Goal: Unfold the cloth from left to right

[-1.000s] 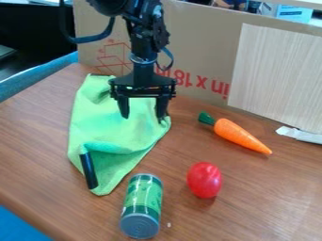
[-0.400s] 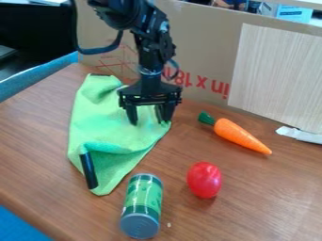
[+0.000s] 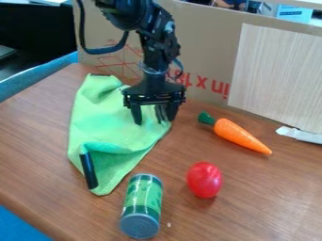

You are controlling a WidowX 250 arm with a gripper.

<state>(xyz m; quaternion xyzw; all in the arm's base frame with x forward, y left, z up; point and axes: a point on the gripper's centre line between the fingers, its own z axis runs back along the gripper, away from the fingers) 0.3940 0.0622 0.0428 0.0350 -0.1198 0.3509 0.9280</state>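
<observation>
Next, my gripper grabs the cloth by its folded-over corner to unfold the green cloth (image 3: 110, 124).
The black gripper (image 3: 155, 119) hangs over the right corner of the green cloth (image 3: 110, 124). Its two fingers stand apart, one over the cloth and the other at the cloth's right edge. Whether the tips touch the fabric I cannot tell. The cloth lies rumpled on the left part of the table, narrowing to a point toward the front, with a raised fold near its back. A black strip attached to the cloth is at its lower left edge.
A green can (image 3: 141, 206) lies just in front of the cloth. Right of it is a red tomato-like object (image 3: 204, 180). An orange carrot (image 3: 240, 135) lies right of the gripper. Cardboard (image 3: 207, 52) stands along the back.
The gripper has shifted right and slightly toward the camera, and its fingers are as far apart as at first. The cloth and other objects have not visibly moved.
</observation>
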